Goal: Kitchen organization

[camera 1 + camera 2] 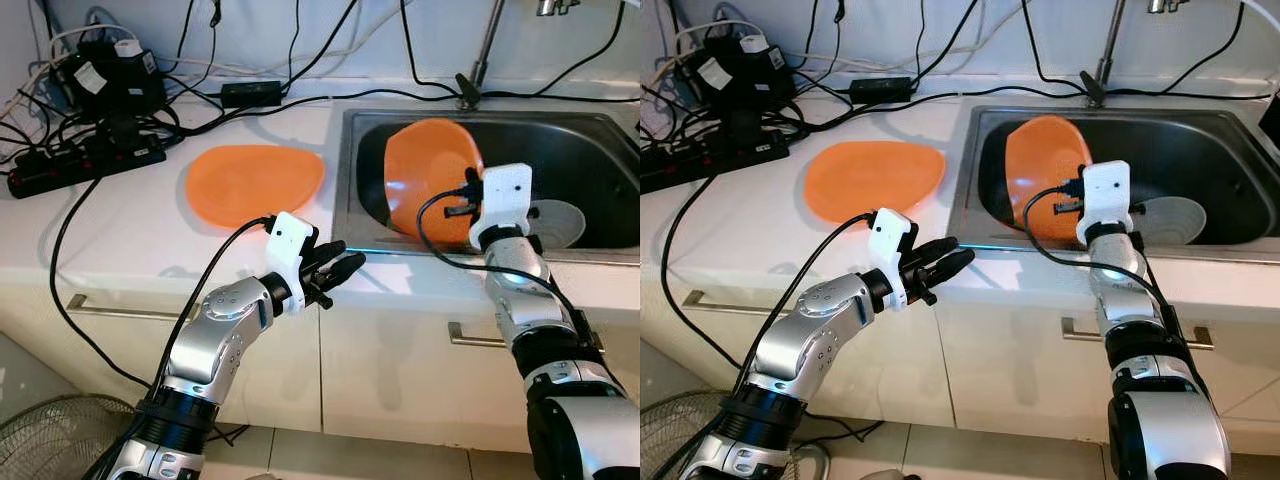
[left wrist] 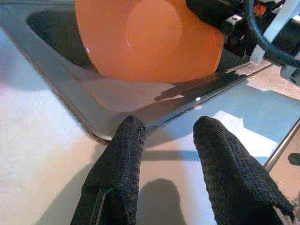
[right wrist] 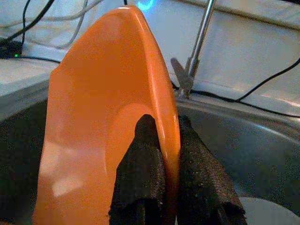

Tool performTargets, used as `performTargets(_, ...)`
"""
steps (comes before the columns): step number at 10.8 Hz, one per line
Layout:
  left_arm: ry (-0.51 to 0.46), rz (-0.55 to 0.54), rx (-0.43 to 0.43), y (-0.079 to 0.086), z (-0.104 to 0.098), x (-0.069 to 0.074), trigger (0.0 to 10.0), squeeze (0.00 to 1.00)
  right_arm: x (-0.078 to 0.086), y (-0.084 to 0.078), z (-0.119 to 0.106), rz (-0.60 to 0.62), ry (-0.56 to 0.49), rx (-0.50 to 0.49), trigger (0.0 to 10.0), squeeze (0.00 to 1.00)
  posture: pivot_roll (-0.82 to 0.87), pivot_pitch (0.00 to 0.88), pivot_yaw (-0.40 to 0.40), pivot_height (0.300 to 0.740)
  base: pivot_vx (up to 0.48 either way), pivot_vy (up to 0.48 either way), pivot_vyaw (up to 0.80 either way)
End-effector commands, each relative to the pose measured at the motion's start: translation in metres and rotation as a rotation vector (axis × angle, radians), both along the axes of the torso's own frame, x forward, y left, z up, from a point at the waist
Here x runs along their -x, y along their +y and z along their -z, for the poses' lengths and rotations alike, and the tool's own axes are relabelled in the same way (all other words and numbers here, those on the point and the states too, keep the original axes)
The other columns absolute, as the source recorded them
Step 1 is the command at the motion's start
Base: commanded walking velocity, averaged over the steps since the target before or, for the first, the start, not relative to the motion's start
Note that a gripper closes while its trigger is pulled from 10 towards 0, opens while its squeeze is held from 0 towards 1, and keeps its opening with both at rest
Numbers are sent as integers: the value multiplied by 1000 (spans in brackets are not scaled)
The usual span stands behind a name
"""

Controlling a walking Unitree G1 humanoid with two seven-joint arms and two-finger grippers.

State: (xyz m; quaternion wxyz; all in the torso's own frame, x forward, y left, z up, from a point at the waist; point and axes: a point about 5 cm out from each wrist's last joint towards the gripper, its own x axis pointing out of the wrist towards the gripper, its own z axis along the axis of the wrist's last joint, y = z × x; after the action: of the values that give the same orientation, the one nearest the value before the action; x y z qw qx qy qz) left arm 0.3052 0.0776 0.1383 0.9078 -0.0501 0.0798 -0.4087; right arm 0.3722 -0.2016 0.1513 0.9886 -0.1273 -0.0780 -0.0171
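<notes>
The orange plate on the counter has a broad side (image 1: 254, 184), wider than my fingers open. The left gripper grips its thin outer rim (image 1: 207, 213) next.
An orange plate (image 1: 425, 175) stands on edge inside the steel sink (image 1: 590, 125), held up by my right gripper (image 3: 164, 154), whose two black fingers pinch its rim. A second orange plate (image 1: 255, 182) lies flat on the white counter to the left of the sink. My left gripper (image 1: 335, 272) hovers open over the counter's front edge, just before the sink's near left corner, with nothing between its fingers (image 2: 117, 159). The held plate (image 2: 145, 40) rises beyond it.
A white round plate (image 1: 558, 222) lies on the sink floor, right of the held plate. The tap (image 1: 480, 55) rises behind the sink. A power strip, adapters and tangled black cables (image 1: 90, 110) crowd the counter's back left. A fan (image 1: 50, 440) stands on the floor, low left.
</notes>
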Motion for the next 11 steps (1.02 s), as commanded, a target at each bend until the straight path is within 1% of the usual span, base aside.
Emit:
performTargets(1,-25,14,-18,-1,-7,-1,10000,0,-6,3,-17,-22,-59,22,10000,753,48,0,59,740,0,0,0)
performTargets(2,-23,15,-16,-2,-6,-1,10000,0,-7,4,-17,-28,-57,25,10000,718,49,0,56,740,0,0,0)
performTargets(3,-22,16,-14,-2,-6,-1,10000,0,-7,4,-17,-29,-57,24,10000,733,49,0,56,740,0,0,0)
performTargets(5,-20,16,-11,-2,-6,-1,10000,0,-8,5,-18,-36,-61,22,10000,678,50,0,54,740,0,0,0)
performTargets(6,-21,15,-10,-2,-6,-1,10000,0,-9,6,-20,-36,-68,18,10000,0,51,0,53,740,0,0,0)
performTargets(7,-23,14,-10,-2,-6,-1,10000,0,-9,6,-21,-38,-77,13,10000,0,51,0,53,740,0,0,0)
performTargets(8,-25,12,-9,-2,-7,-1,10000,0,-9,6,-26,-40,-102,-15,10000,0,51,0,53,740,0,0,0)
performTargets(10,-26,6,-6,-2,-6,-1,10000,0,-10,12,-54,-57,-225,-92,10000,0,45,0,56,740,0,0,0)
performTargets(11,-26,6,-6,-3,-6,-1,10000,0,-9,14,-61,-62,-260,-120,10000,0,43,0,57,740,0,0,0)
